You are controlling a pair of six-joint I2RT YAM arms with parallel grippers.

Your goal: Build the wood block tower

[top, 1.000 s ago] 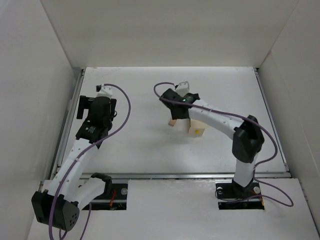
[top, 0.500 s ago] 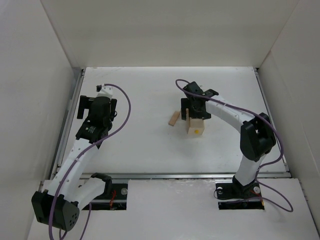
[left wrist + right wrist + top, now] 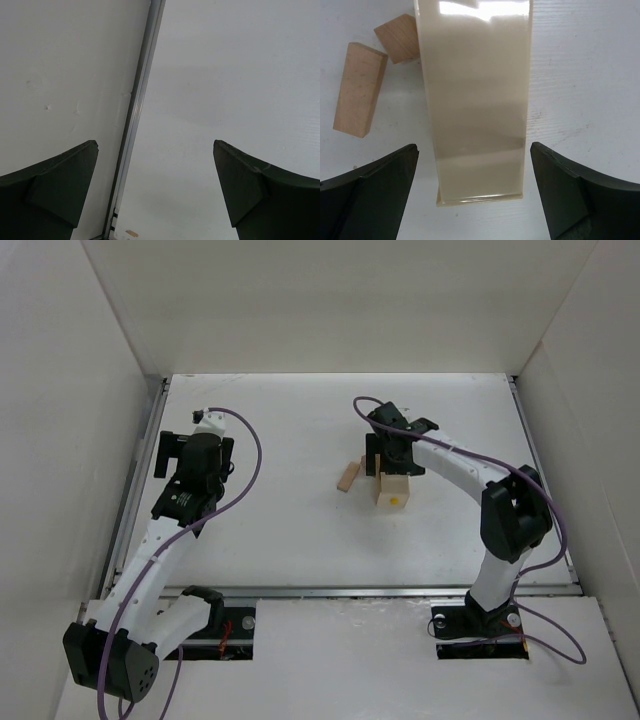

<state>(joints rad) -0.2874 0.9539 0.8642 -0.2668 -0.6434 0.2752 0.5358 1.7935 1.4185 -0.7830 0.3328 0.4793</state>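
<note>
The robot's right gripper isn't ready to close on the pale yellow box yet and needs to go lower first, because its fingers stop above the top side of the box between them.
No stacked wood block tower shows in any view. Two loose wood blocks lie flat on the white table: a long tan one (image 3: pixel 360 90) (image 3: pixel 348 476) and a smaller, browner one (image 3: pixel 397 37) beside it. A pale yellow rectangular box (image 3: pixel 475 90) (image 3: pixel 392 494) stands just right of them. My right gripper (image 3: pixel 473 147) (image 3: pixel 392 455) hovers over the box's far end, open, its fingers wide on either side and not touching it. My left gripper (image 3: pixel 155 145) (image 3: pixel 193 448) is open and empty at the table's left side, far from the blocks.
A metal rail (image 3: pixel 140 110) (image 3: pixel 138 480) runs along the table's left edge, directly under the left gripper. White enclosure walls (image 3: pixel 60 440) rise on the left, back and right. Purple cables (image 3: pixel 250 455) loop off both arms.
The right gripper has swung from over the blocks rightward and turned, ending above the yellow box. The left arm has not moved.
</note>
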